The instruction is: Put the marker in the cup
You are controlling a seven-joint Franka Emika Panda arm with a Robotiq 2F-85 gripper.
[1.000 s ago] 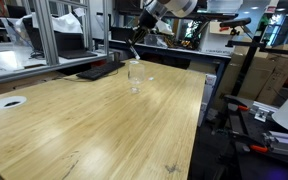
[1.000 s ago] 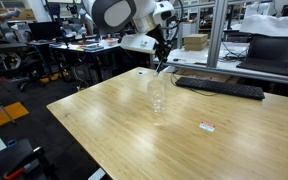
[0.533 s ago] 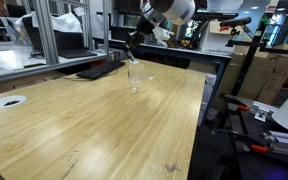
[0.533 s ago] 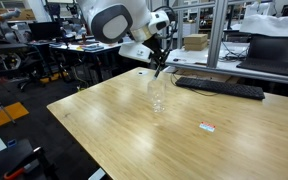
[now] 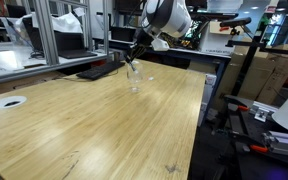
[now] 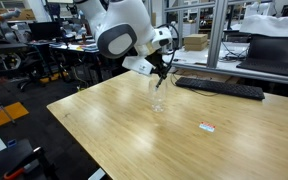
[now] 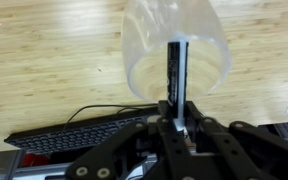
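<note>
My gripper should open, because the lower part of the black marker is inside the clear cup's rim, so the marker would drop into the cup.
The clear cup [image 7: 174, 50] stands on the wooden table; it also shows in both exterior views [image 5: 134, 79] [image 6: 158, 96]. My gripper [image 7: 176, 112] is shut on the black marker [image 7: 177, 72], which points into the cup's open mouth, its lower part inside the rim. In both exterior views the gripper [image 5: 135, 58] [image 6: 162, 72] hangs just above the cup with the marker pointing down.
A black keyboard [image 7: 64, 135] [image 6: 219, 88] lies near the cup at the table's far edge. A small red-and-white tag [image 6: 207, 126] lies on the wood. A white disc [image 5: 11, 101] sits at a table corner. Aluminium frames and monitors stand behind.
The arm has come down over the cup, bringing the marker from above the rim into the cup's mouth.
</note>
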